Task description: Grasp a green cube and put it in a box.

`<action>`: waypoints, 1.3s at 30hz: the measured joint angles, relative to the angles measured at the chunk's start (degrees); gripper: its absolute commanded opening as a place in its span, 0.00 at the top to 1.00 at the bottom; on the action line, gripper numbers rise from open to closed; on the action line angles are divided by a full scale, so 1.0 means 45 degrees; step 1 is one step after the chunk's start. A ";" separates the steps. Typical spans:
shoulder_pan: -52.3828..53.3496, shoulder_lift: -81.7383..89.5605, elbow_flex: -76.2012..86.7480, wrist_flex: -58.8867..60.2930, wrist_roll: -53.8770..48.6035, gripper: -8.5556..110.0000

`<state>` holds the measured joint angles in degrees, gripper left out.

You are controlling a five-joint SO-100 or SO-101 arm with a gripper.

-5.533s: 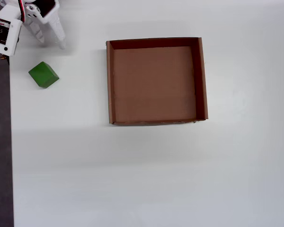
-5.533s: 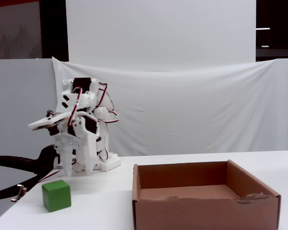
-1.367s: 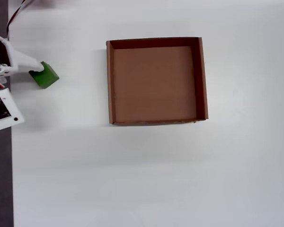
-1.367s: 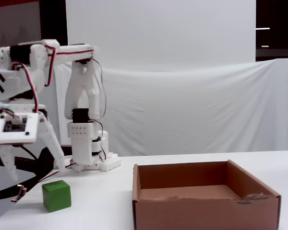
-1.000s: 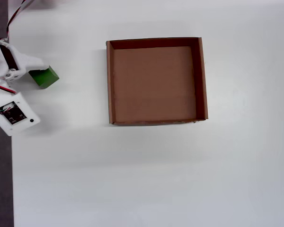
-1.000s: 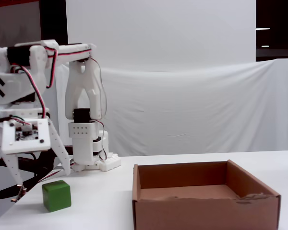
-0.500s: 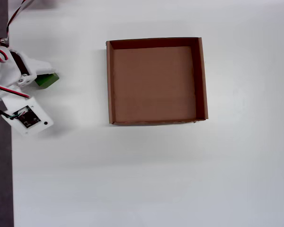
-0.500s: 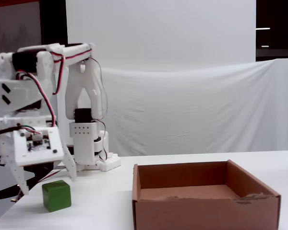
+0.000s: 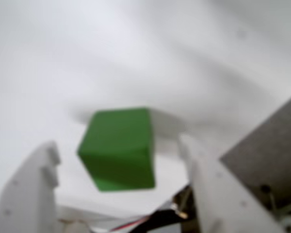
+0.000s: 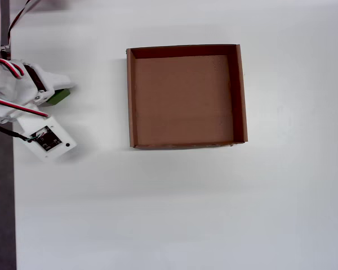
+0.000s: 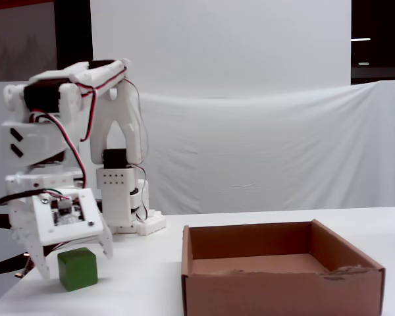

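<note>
The green cube (image 9: 119,148) should go in the box (image 9: 274,145). My gripper should grab the cube next by its opposite sides.
The green cube (image 9: 119,148) rests on the white table, left of the box (image 10: 129,95) in the overhead view. My gripper (image 9: 117,145) is open and straddles it, one white finger (image 9: 31,191) to its left and the other finger (image 9: 206,187) to its right, with a gap on each side. From above, the gripper (image 10: 52,98) covers most of the cube (image 10: 60,95). In the fixed view the gripper (image 11: 72,259) hangs low around the cube (image 11: 78,268). The brown cardboard box (image 11: 283,289) holds nothing.
The table's left edge (image 10: 12,197) runs close beside the cube, with a dark strip beyond it. The arm's base (image 11: 128,220) stands behind the cube. A black clamp (image 11: 13,263) sits at the table's left edge. White cloth hangs behind.
The gripper has come down and swung over the cube, so its open fingers now stand on either side of it. Cube and box have not moved.
</note>
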<state>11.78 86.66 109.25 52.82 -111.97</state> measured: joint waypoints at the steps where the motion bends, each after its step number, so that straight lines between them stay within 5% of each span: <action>1: 0.0000 0.0000 0.0078 -0.0098 0.0000 0.64; 39: -0.0352 0.0137 0.1465 -0.0937 0.0000 0.82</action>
<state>10.20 87.28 115.84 48.60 -111.97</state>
